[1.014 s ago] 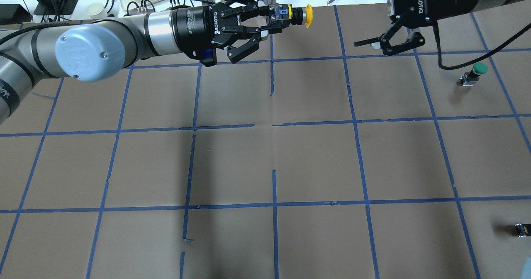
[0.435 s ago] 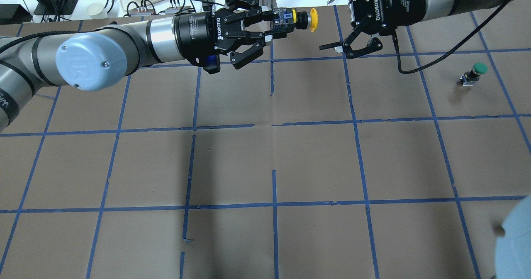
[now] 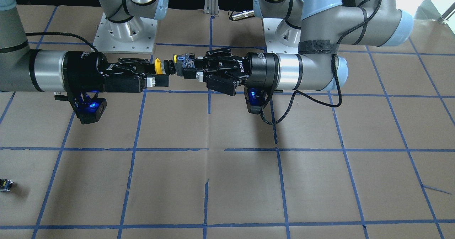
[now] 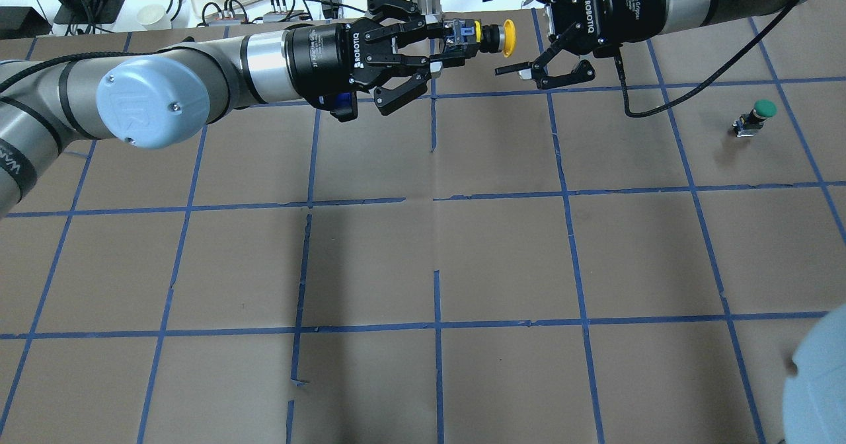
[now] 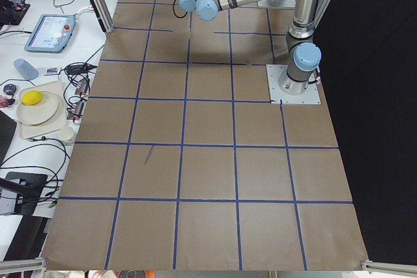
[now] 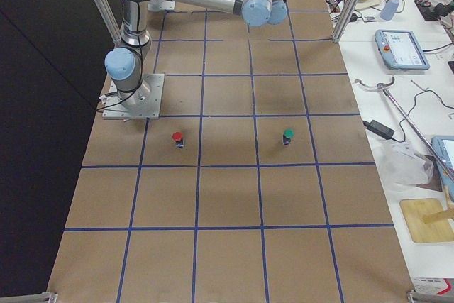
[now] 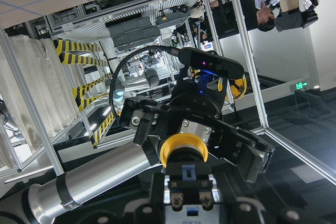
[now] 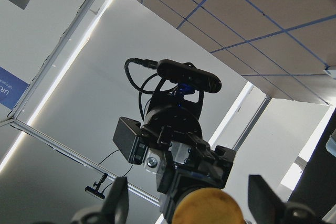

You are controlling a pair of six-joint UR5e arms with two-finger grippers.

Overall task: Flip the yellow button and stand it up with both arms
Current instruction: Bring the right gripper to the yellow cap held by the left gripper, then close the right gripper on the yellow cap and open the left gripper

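Observation:
My right gripper pinches the button by its yellow cap (image 3: 158, 66) next and takes it over, to stand it on its grey-black body (image 3: 186, 65).
My left gripper (image 4: 456, 39) is shut on the black-and-grey body of the yellow button (image 4: 506, 37) and holds it level in the air, cap towards the right arm. My right gripper (image 4: 491, 34) is open, with its fingers (image 4: 512, 71) on either side of the yellow cap and apart from it. In the front view the left gripper (image 3: 185, 67) holds the button (image 3: 157, 65) and the right gripper (image 3: 159, 70) straddles the cap. The left wrist view shows the cap (image 7: 182, 147) with the open right gripper (image 7: 195, 139) behind it. The right wrist view shows the cap (image 8: 207, 208) close up.
A green-capped button (image 4: 757, 116) stands at the right of the table; it also shows in the right view (image 6: 287, 135), with a red-capped button (image 6: 177, 137). The small dark piece (image 3: 4, 184) at the front view's left edge is the green-capped button's body. The right arm's elbow cap (image 4: 816, 378) fills the lower right corner.
My right gripper has turned and moved left until its open fingers straddle the yellow cap. My left gripper has carried the button a little to the right. The right elbow has entered the lower right.

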